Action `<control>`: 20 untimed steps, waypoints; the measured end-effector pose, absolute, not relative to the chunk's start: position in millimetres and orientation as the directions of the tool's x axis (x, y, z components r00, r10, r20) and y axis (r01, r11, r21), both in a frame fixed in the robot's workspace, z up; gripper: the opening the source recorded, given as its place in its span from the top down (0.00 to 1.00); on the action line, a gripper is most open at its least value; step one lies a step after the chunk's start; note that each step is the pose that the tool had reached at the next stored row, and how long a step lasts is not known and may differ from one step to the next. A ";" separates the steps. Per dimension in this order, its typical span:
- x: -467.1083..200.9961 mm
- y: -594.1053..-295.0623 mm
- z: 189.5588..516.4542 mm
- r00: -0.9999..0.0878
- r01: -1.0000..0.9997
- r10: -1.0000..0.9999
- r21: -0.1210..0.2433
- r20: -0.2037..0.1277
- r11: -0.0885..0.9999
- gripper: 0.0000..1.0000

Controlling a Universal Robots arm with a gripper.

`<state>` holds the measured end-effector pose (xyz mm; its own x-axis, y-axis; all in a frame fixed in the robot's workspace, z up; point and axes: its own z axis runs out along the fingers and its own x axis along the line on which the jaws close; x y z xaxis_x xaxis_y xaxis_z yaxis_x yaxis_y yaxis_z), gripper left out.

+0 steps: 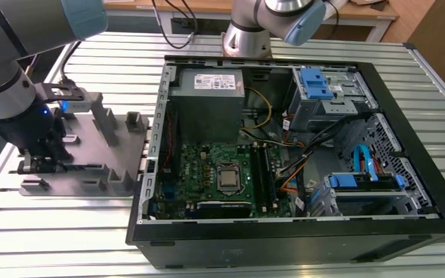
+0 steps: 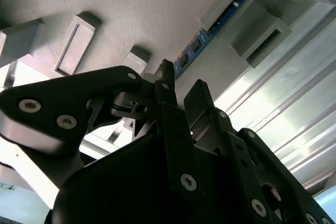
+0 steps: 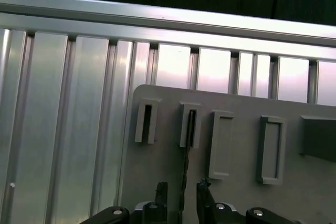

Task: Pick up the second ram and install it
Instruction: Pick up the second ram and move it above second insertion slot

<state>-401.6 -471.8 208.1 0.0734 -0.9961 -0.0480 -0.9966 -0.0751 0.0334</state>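
Observation:
I will next grab the second ram with my gripper by its bare middle part [image 3: 182,200] to pick it up, since slotted posts enclose the ram's ends.
The second ram [image 3: 184,169] stands edge-on as a thin dark line in a slotted post of the grey fixture plate [image 3: 236,203]. In the second wrist view the second ram [image 2: 206,34] shows as a blue-edged strip held between two posts. My gripper [image 3: 182,196] is low over the plate with one finger on each side of the second ram's middle and a gap on both sides. Its fingers [image 2: 167,80] are open and touch nothing that I can see. In the exterior view my gripper [image 1: 41,165] sits over the fixture plate [image 1: 91,145], to the left of the open computer case [image 1: 300,150].
Inside the case lies a green motherboard with a CPU socket [image 1: 229,178] and long dark memory slots [image 1: 261,171] beside it. A power supply [image 1: 207,87], blue drive brackets [image 1: 313,84] and loose cables [image 1: 315,145] crowd the case. Ribbed aluminium table [image 3: 63,129] surrounds the plate.

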 end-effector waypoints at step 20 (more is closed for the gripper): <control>-398.1 -471.1 190.9 0.062 -0.997 -0.997 0.034 -0.046 -0.063 0.66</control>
